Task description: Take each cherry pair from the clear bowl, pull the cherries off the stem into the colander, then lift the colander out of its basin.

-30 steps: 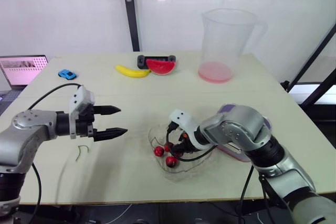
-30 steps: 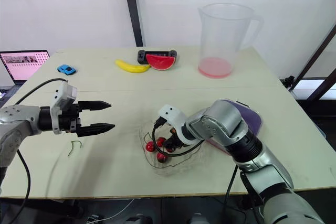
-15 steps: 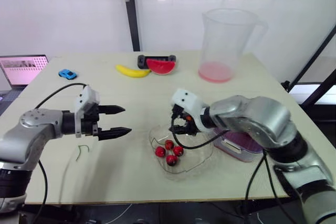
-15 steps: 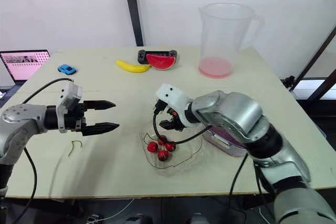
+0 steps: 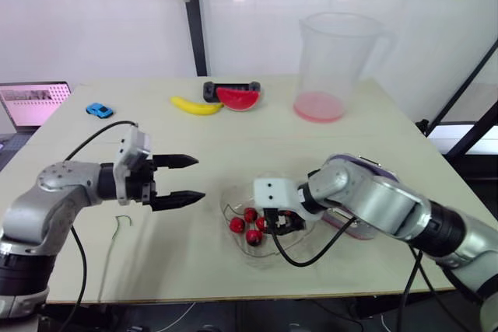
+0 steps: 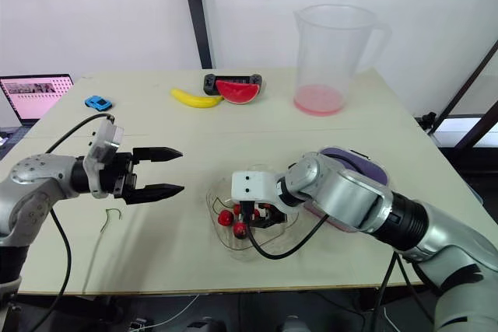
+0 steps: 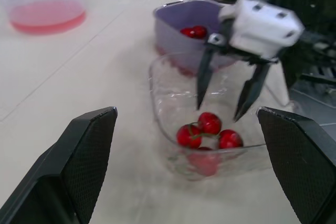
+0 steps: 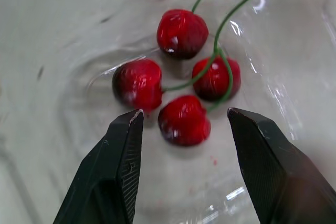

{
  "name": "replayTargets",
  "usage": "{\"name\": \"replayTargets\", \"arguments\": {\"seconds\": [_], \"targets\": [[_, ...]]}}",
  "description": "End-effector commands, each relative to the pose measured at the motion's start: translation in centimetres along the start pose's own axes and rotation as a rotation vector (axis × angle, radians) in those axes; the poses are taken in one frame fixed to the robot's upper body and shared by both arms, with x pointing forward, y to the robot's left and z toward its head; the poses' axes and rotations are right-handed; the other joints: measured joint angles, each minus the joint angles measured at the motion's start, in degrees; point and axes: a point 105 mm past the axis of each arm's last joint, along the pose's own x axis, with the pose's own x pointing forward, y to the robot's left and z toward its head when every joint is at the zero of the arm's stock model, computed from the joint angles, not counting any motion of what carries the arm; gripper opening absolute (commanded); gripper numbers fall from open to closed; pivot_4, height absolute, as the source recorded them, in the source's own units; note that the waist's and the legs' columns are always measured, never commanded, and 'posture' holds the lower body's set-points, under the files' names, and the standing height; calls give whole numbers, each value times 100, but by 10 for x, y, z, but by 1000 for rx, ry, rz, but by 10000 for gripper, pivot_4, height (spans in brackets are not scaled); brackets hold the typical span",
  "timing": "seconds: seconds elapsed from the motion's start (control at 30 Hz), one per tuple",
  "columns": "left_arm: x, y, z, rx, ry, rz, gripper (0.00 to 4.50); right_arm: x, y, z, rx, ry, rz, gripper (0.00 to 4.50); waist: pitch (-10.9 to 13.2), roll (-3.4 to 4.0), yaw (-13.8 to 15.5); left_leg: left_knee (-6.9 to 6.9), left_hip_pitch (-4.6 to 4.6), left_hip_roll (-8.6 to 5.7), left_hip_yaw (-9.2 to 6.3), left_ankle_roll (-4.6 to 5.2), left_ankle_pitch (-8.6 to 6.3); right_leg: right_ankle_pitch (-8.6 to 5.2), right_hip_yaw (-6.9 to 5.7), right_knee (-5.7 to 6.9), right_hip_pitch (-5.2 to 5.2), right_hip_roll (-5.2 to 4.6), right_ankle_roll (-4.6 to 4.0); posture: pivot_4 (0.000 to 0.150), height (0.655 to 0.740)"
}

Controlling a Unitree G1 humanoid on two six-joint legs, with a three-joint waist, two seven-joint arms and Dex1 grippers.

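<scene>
My right gripper grips one cherry by its round red body (image 8: 184, 120) next, which leaves the stem free to be pulled off.
The clear bowl (image 5: 299, 245) sits near the table's front and holds two cherry pairs (image 8: 181, 32) on green stems, four red cherries in all. My right gripper (image 5: 282, 225) hangs open just above them; in the right wrist view its fingers flank the nearest cherry (image 8: 184, 120) without touching it. The purple colander (image 6: 356, 163) in its basin stands right of the bowl, partly hidden by my right arm, with loose cherries (image 7: 192, 31) inside. My left gripper (image 5: 200, 178) is open and holds nothing, level above the table left of the bowl, pointing at it.
A bare green stem (image 5: 118, 225) lies on the table under my left arm. At the back stand a big clear jug (image 5: 334, 60), a banana (image 5: 196, 105), a watermelon slice (image 5: 237, 99) on a black controller, a blue toy car (image 5: 99, 110) and a laptop (image 5: 31, 103).
My right gripper rose out of the bowl, then came back down and now hangs open over the cherries. My left gripper has crept right, toward the bowl.
</scene>
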Motion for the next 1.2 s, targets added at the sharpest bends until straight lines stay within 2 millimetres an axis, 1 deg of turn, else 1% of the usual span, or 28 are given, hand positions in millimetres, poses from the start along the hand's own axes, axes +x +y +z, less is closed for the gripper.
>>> {"name": "replayTargets", "arguments": {"seconds": [0.03,0.1,0.4,0.6,0.67,0.73,0.83,0.97,1.07,1.17,1.2], "targets": [[-7,-3,12,58,-11,13,45000,-1,-8,4,-27,-3,-45,26881,0,0,-4,1,0,-1,1,-1,1,0,1,0,0,0,0,1500,7400],[-8,-3,11,56,-8,18,45000,2,-9,1,-24,8,-52,26881,0,0,-5,1,0,-1,1,-2,1,0,0,0,0,1,0,1500,7400],[-10,-2,8,45,17,30,45000,9,-3,-6,-17,45,-37,26881,0,0,-16,0,0,-2,1,-2,1,0,0,1,0,2,0,1500,7400],[-8,0,9,38,17,31,45000,13,-2,-8,-10,53,-47,26881,0,0,-17,0,0,-2,1,-2,1,0,0,1,-1,2,0,1500,7400],[-8,1,9,39,17,31,45000,16,-1,-9,10,51,-42,21794,0,0,-16,0,0,-2,1,-2,1,0,0,1,0,1,0,1500,7400],[-8,1,9,39,17,31,45000,16,-1,-10,12,50,-44,15760,0,0,-17,0,0,-2,1,-2,1,0,0,1,0,1,0,1500,7400],[-8,2,8,35,18,33,45000,13,-3,-7,6,41,-51,15760,0,0,-16,0,0,-2,1,-2,1,0,0,1,0,2,0,1500,7400],[-8,6,9,17,11,46,45000,-3,-6,-2,-3,17,-56,15760,0,0,-6,1,0,-2,1,-2,1,0,-1,1,0,2,0,1500,7400],[-7,14,13,-4,-22,84,45000,-27,-11,8,-7,-64,-64,15760,0,0,0,2,0,-3,1,-2,1,0,-1,0,2,1,0,1500,7400],[-7,20,17,-29,-51,113,45000,-42,-11,16,-37,-133,-68,15760,-1,-2,-8,2,0,-3,0,-1,1,0,-2,1,3,2,0,1500,7400],[-6,31,22,-55,-92,169,45000,-57,-24,23,-96,-185,-166,15760,-1,-1,-10,2,1,-3,0,-1,0,0,-2,1,4,2,0,1500,7400]]}}
